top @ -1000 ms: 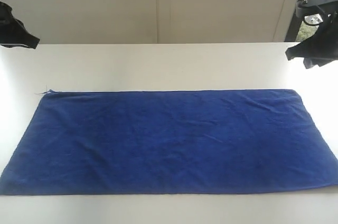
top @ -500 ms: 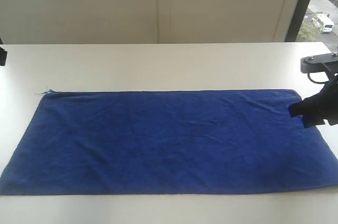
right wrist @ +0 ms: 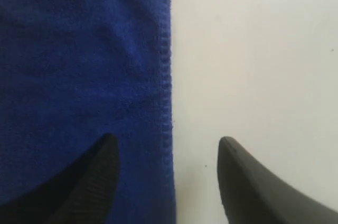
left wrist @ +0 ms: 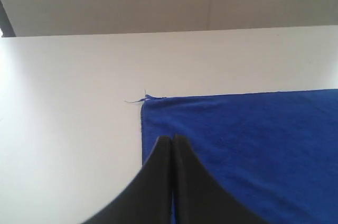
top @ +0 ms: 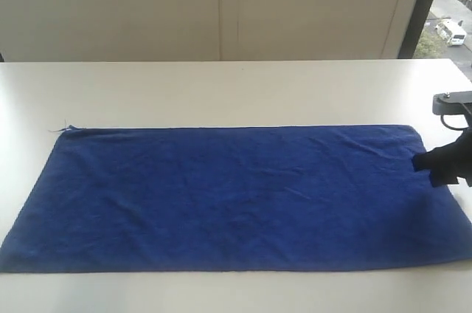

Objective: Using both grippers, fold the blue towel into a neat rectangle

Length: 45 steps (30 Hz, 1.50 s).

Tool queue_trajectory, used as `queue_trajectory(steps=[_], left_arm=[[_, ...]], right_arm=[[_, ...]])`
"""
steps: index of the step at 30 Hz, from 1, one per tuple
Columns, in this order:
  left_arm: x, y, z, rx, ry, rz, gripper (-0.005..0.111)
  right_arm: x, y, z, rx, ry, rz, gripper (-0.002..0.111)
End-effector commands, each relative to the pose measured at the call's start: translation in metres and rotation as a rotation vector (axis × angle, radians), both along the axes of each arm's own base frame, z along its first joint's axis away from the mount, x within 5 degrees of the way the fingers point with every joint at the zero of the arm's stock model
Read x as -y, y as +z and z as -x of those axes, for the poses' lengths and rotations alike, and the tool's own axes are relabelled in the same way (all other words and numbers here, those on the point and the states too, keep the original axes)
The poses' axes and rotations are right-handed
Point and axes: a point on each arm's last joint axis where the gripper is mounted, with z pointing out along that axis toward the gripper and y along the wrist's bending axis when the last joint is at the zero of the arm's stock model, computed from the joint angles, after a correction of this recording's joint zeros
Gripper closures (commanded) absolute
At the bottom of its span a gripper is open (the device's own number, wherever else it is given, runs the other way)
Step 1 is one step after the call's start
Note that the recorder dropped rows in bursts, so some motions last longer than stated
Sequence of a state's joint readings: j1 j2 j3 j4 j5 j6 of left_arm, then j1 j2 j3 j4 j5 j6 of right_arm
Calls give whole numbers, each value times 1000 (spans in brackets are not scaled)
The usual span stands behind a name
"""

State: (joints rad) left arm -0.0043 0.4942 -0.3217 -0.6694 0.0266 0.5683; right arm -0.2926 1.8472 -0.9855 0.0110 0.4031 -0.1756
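Observation:
My right gripper needs to grab the blue towel [top: 228, 195] by its short edge [top: 420, 140] next. I need to fold the towel into a neat rectangle.
The blue towel [top: 228, 195] lies flat and unfolded on the white table [top: 221, 91], its long side running left to right. My right gripper [top: 444, 165] is low over the towel's right short edge, about midway along it. In the right wrist view it [right wrist: 169, 139] stands open and straddles that edge: one finger is over the towel [right wrist: 79, 76], the other over bare table. My left gripper [left wrist: 172, 138] is shut with nothing in it, held high, some way short of the towel's far left corner with its frayed thread [left wrist: 138, 99]. The exterior view does not show the left arm.
A pale wall rises behind the table's far edge. A dark window frame [top: 413, 10] stands at the back right, with a street and a van [top: 450, 31] outside. Bare table surrounds the towel on all sides.
My right gripper has come down from above the back right of the table to the towel's right edge, its jaws opening wider. The left arm has left the exterior view at the upper left.

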Motion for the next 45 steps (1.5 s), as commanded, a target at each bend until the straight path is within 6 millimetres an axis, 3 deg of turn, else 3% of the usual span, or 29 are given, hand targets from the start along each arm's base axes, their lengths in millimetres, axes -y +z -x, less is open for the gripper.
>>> queue_trajectory(steps=[1,7,13,25,35,41,45], left_arm=[[-3,-27,19,40,44,43,107],[-12,-77,30,18,169,115,107],[-8,-81,31,-24,110,54,107],[-7,-83,32,-45,86,35,107],[-7,-83,32,-44,87,35,107],[-7,-83,32,-44,87,35,107],[-7,-83,32,-44,87,35,107]], right_arm=[[2,-5,-3,5,21,-5,54],[2,-6,-4,16,24,1,56],[3,-4,-8,44,28,12,58],[4,-23,-11,-12,23,-12,62],[2,-25,-7,-58,17,-38,80],[2,-25,-4,-98,32,-38,102],[3,-21,-2,-113,58,-11,108]])
